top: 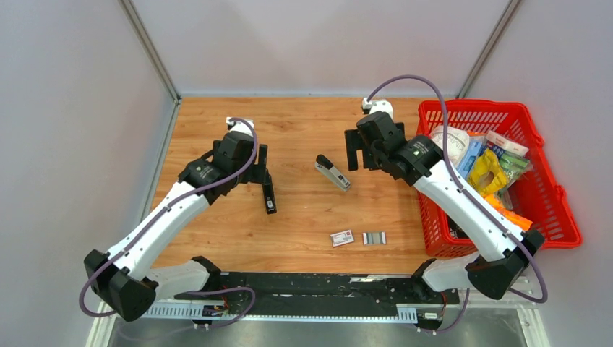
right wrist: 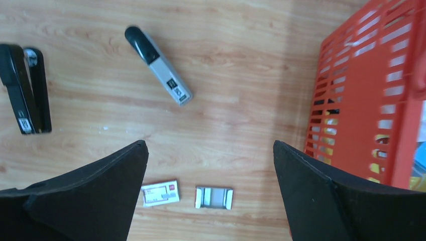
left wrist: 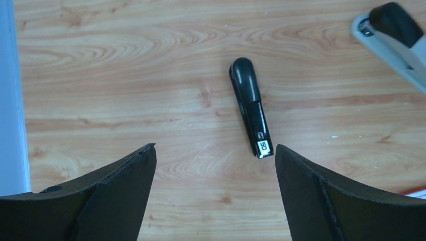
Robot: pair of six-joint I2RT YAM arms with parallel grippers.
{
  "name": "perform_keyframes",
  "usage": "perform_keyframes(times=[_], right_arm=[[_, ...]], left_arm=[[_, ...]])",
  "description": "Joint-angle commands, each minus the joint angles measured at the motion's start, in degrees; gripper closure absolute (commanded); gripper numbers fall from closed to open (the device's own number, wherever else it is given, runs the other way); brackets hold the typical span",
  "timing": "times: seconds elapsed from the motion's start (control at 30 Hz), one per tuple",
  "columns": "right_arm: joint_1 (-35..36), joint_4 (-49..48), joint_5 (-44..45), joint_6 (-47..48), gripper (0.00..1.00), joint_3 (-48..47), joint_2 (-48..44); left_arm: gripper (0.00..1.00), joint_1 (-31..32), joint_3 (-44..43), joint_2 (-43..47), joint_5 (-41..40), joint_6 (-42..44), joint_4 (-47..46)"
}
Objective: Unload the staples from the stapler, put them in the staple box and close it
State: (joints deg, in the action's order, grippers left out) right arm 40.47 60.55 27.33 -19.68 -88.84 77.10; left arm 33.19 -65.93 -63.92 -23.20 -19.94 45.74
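My left gripper picks up the black stapler by its thick rounded end (top: 267, 183) next, leaving the black stapler's labelled end (top: 271, 205) free for unloading.
A black stapler (top: 269, 194) lies on the wooden table just ahead of my left gripper (top: 259, 172). From the left wrist the black stapler (left wrist: 251, 114) shows beyond the open left gripper (left wrist: 215, 150), nearer the right finger, untouched. A silver-and-black stapler (top: 332, 172) lies mid-table, left of my open right gripper (top: 359, 160). In the right wrist view this silver stapler (right wrist: 158, 65) is far ahead of the empty right gripper (right wrist: 210, 145). Silvery-grey staples (right wrist: 214, 197) sit in a small open white tray (top: 374, 238) near the front edge. Any staples inside the staplers are hidden.
A small white-and-red printed box (top: 342, 238) lies left of the tray. A red plastic basket (top: 556, 210) full of packaged goods stands at the right edge, close to the right arm. Grey walls enclose the table at the back and left.
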Motion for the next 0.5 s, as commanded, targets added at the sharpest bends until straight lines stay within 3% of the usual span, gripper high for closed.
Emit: perform_keyframes(times=[0.0, 0.47], right_arm=[[0.49, -2.02, -6.15, 0.26, 0.00, 4.19, -0.55], [0.66, -6.67, -14.23, -1.32, 0.00, 11.84, -0.37]], left_arm=[[0.05, -0.05, 1.68, -2.78, -5.36, -6.33, 1.90], [0.08, -0.05, 1.42, -15.79, -5.54, -14.42, -5.48]])
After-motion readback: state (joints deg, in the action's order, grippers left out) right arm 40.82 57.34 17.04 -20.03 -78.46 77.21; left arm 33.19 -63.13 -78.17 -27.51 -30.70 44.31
